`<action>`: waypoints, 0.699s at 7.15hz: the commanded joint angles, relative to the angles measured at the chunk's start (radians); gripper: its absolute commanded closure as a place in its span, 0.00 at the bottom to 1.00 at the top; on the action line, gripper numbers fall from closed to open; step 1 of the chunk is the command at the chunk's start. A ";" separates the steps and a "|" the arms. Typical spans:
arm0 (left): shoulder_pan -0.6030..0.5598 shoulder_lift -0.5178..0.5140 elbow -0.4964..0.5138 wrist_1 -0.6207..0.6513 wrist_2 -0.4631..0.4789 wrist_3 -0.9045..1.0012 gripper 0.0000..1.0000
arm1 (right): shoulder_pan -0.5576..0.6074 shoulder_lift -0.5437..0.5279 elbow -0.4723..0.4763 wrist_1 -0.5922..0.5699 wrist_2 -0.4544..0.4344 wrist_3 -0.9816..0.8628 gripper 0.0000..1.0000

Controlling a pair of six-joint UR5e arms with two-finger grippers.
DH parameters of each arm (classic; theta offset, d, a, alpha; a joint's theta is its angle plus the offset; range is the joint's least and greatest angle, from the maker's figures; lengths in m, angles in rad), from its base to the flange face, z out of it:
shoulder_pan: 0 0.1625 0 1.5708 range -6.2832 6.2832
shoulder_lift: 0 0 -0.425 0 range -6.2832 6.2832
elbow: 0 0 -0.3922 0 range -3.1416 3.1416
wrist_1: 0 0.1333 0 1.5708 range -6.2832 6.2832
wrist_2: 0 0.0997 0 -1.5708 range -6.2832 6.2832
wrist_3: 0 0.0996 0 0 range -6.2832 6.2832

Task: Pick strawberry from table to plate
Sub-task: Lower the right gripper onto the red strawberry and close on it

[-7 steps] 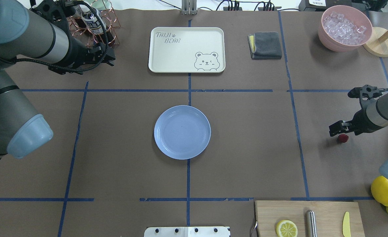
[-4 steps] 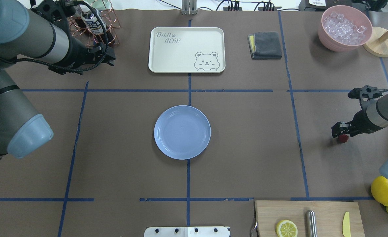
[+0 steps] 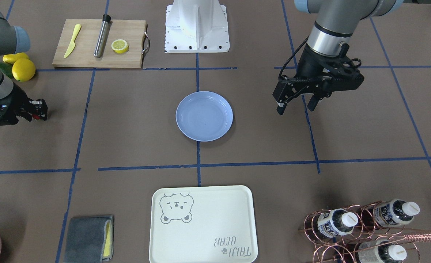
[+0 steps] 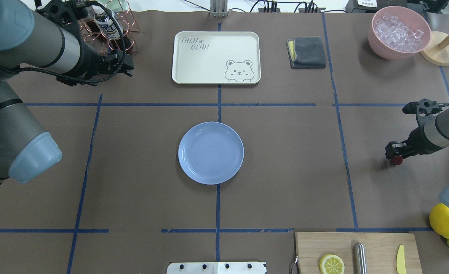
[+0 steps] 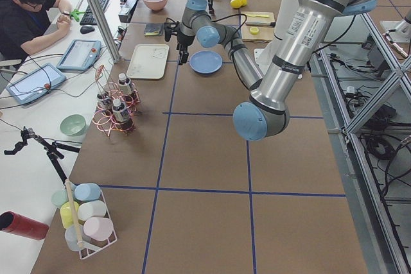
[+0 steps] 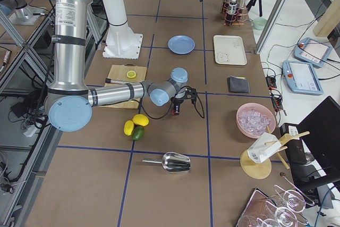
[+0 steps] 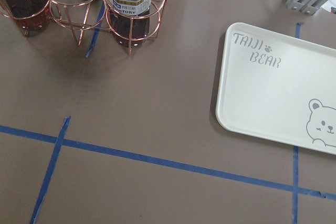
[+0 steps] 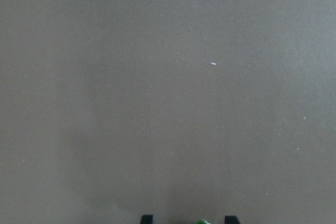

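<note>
I will move the strawberry onto the plate (image 3: 204, 115), so my right gripper should grab it next by its red body (image 3: 36, 117).
The strawberry (image 4: 397, 160), tiny and dark red, lies on the brown table (image 4: 285, 171) at the far right. My right gripper (image 4: 393, 155) is low over it and partly open, one finger on each side. In the right wrist view only the berry's green top (image 8: 201, 222) shows between the two fingertips at the bottom edge. The front-facing view shows that gripper (image 3: 39, 110) at the left edge. The light-blue plate (image 4: 211, 153) sits empty at the table's centre, well to the berry's left. My left gripper (image 3: 296, 106) hangs open and empty above the table, away from the plate.
A cream bear tray (image 4: 216, 57), a grey cloth (image 4: 307, 52) and a pink bowl of ice (image 4: 399, 32) line the far side. Lemons (image 4: 444, 220) and a cutting board (image 4: 357, 251) lie near the right arm. A copper bottle rack (image 4: 108, 26) stands by the left arm.
My right gripper has come down slightly and partly closed around the strawberry, which it now partly covers. The left arm and the plate have not moved.
</note>
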 commanded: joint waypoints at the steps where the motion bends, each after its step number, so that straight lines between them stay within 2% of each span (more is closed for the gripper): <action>1: -0.001 0.000 0.002 -0.001 0.000 0.000 0.00 | 0.000 0.000 0.004 0.000 0.005 0.000 0.42; 4: 0.001 -0.003 0.002 -0.001 0.000 0.000 0.00 | 0.000 -0.005 0.005 -0.001 0.005 0.002 0.44; 5: 0.001 -0.003 0.002 0.001 0.000 0.000 0.00 | 0.000 -0.003 0.008 0.000 0.005 0.035 0.78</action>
